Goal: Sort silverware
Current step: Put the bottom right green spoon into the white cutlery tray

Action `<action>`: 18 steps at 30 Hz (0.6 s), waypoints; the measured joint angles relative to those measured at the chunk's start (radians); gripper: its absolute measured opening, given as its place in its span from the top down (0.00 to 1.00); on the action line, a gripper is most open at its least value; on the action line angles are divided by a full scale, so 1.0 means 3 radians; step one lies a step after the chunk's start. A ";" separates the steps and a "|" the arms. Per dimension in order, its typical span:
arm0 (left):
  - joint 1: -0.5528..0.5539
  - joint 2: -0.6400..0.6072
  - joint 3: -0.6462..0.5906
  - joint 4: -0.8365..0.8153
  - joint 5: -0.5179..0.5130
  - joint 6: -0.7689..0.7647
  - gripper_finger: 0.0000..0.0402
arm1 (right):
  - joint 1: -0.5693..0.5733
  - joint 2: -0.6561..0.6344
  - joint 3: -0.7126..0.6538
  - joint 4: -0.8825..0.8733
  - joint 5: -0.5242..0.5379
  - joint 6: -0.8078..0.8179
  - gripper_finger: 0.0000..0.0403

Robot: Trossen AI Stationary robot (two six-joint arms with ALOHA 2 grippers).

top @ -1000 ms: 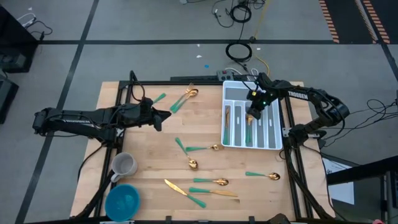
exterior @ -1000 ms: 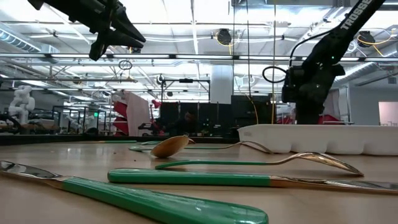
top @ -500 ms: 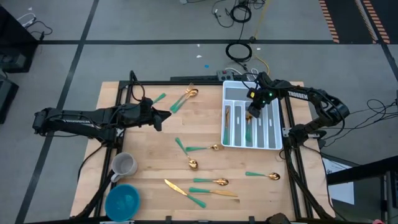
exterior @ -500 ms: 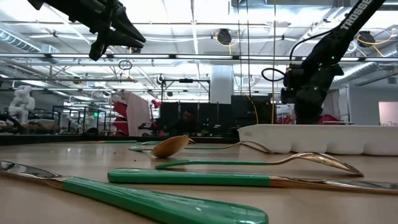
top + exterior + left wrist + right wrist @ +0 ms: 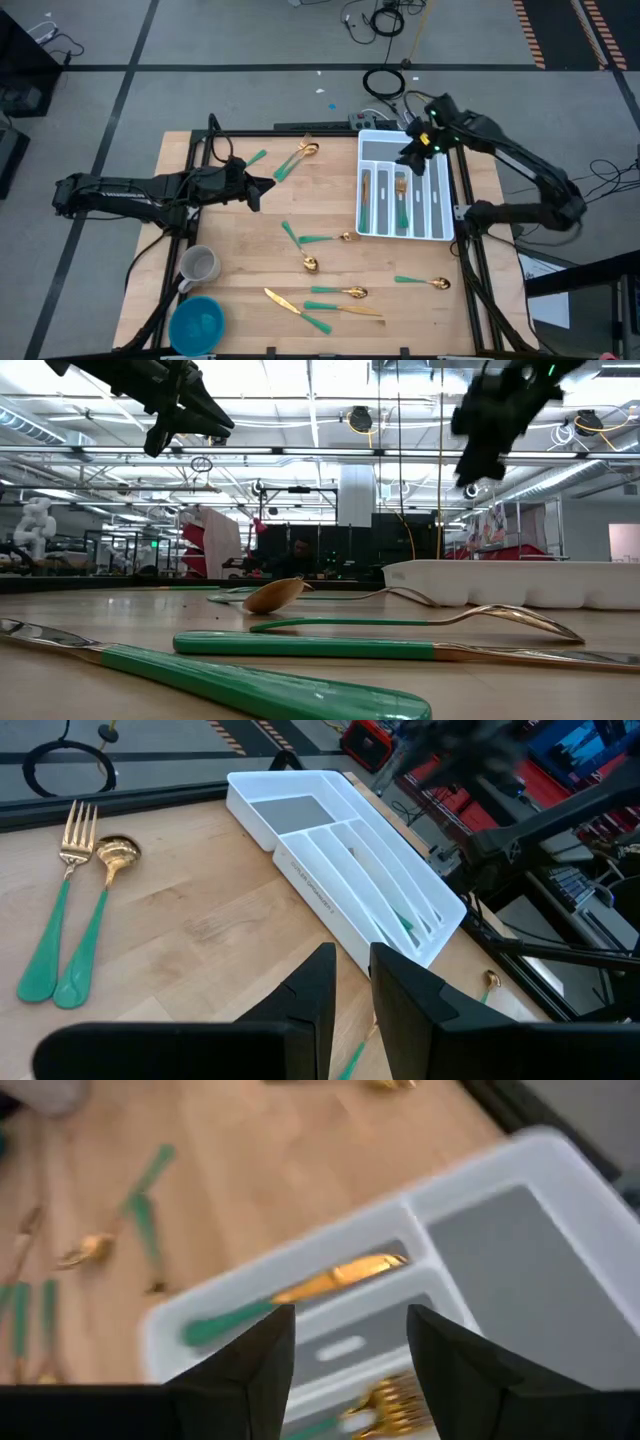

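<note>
My right gripper will grab a spoon by its neck (image 5: 428, 280) next, to sort it into the white tray (image 5: 436, 205).
The silverware has gold heads and teal handles. A knife (image 5: 366, 194) and a fork (image 5: 401, 200) lie in slots of the white tray (image 5: 436, 205), the same knife (image 5: 300, 1295) and fork (image 5: 385, 1400) showing in the right wrist view. Several more pieces lie flat on the wood, among them a fork and spoon (image 5: 297, 157) at the far side and spoons and knives (image 5: 335, 300) near the front. My right gripper (image 5: 410, 157) hangs open high above the tray's far end, empty (image 5: 350, 1365). My left gripper (image 5: 262, 190) hovers over the table's left half, its fingers a narrow gap apart (image 5: 352, 990), holding nothing.
A grey mug (image 5: 200, 265) and a blue bowl (image 5: 198, 325) stand at the near left corner. The tray's raised walls (image 5: 330, 895) sit at the far right. Bare wood lies between the tray and my left gripper.
My right gripper has risen out of the tray, well clear of its walls, and drawn a little toward the far edge. The fork shows lying in the slot where the gripper stood. My left arm has kept still.
</note>
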 joint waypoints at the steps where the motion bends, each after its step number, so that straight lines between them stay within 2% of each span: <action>1: 0.0000 0.0000 0.0000 0.0000 0.0000 0.0003 0.82 | 0.0127 -0.0116 0.0084 -0.0212 0.0082 0.0021 0.53; 3: -0.0001 0.0000 0.0000 0.0000 0.0000 0.0009 0.82 | 0.0425 -0.0326 0.0205 -0.0582 0.0284 0.0187 0.53; 5: 0.0000 0.0000 0.0000 0.0000 0.0000 0.0012 0.82 | 0.0779 -0.0508 0.0238 -0.0896 0.0492 0.0572 0.53; 10: 0.0000 0.0000 0.0000 0.0000 -0.0012 0.0012 0.82 | 0.1764 -0.0722 0.0185 -0.1532 0.1066 0.2134 0.53; 13: 0.0000 0.0000 0.0000 0.0000 -0.0034 0.0012 0.82 | 0.2341 -0.0725 0.0078 -0.1708 0.1162 0.2706 0.53; 18: 0.0000 0.0000 0.0000 0.0000 -0.0034 0.0004 0.82 | 0.3135 -0.0673 -0.0338 -0.1638 0.1144 0.3416 0.53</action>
